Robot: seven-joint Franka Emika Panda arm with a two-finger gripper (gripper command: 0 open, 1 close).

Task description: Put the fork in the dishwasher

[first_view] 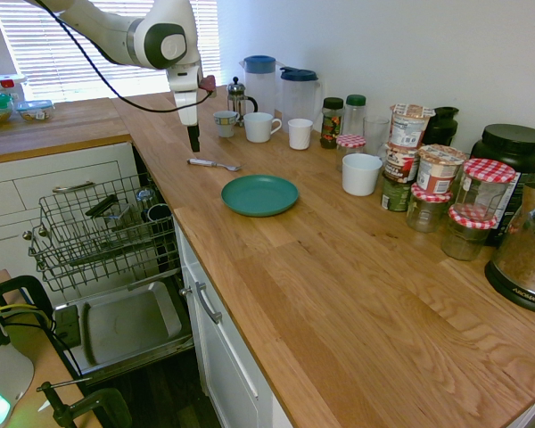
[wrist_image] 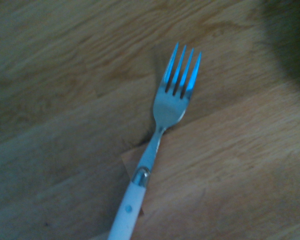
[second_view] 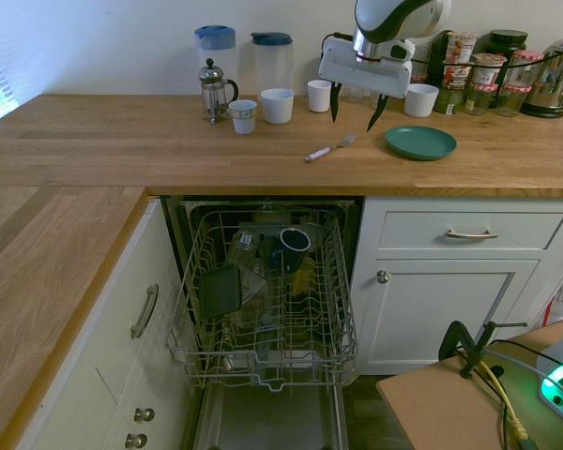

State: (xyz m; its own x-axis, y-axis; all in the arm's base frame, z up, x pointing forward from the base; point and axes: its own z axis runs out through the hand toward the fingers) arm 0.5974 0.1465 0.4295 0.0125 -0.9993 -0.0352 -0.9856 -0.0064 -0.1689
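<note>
I will grab the fork by its pale handle (second_view: 317,155) (wrist_image: 129,207) with my gripper next, as the fork's pointed teeth are lying on the counter.
The fork (first_view: 212,164) lies flat on the wooden counter, with silver tines and a pale handle; it also shows as the fork (second_view: 330,148) and, close up, the fork (wrist_image: 160,135). My gripper (second_view: 356,120) hangs open above the counter, over the fork, holding nothing. From the other side the gripper (first_view: 194,143) points straight down. The dishwasher (second_view: 267,300) stands open below the counter, its wire rack (first_view: 98,232) pulled out over the dropped door (first_view: 125,325).
A teal plate (first_view: 259,194) lies beside the fork. Cups (first_view: 260,127), a French press (second_view: 214,91) and two jugs (second_view: 270,62) line the wall. Jars (first_view: 432,183) and a kettle (first_view: 526,259) crowd the far end. A mug (second_view: 294,246) and other items sit in the rack.
</note>
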